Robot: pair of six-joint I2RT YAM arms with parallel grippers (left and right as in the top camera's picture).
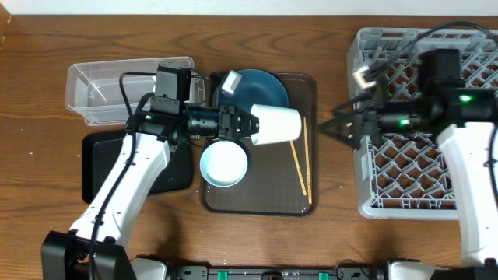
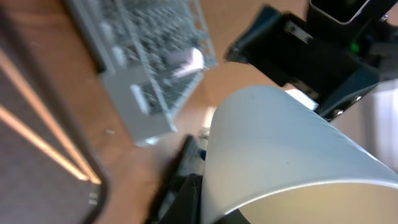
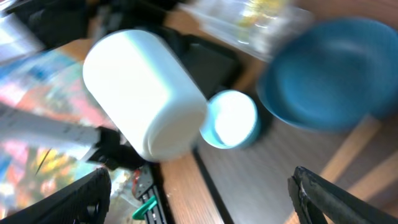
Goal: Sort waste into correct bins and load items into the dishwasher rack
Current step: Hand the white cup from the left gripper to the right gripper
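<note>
My right gripper grabs the white cup by its closed base end [image 1: 293,125] next, so the cup's opening stays free to load face-down into the dishwasher rack [image 1: 424,167].
My left gripper [image 1: 249,124] is shut on the white cup [image 1: 276,124] and holds it on its side above the brown serving tray [image 1: 311,82]. The cup fills the left wrist view [image 2: 292,149] and shows in the right wrist view [image 3: 146,93]. My right gripper [image 1: 340,128] is open and empty [image 3: 199,199], between tray and dishwasher rack [image 1: 424,167], pointing at the cup. On the tray lie the dark blue plate [image 1: 261,87], the light blue bowl [image 1: 224,163] and two chopsticks [image 1: 299,167]. The pink cup is in the rack, in view of the left wrist camera.
The clear tub [image 1: 117,89] stands at the back left, with the black tray [image 1: 101,167] in front of it, partly under my left arm. The rack also shows in the left wrist view [image 2: 149,68]. Bare wooden table [image 1: 334,47] lies between serving tray and rack.
</note>
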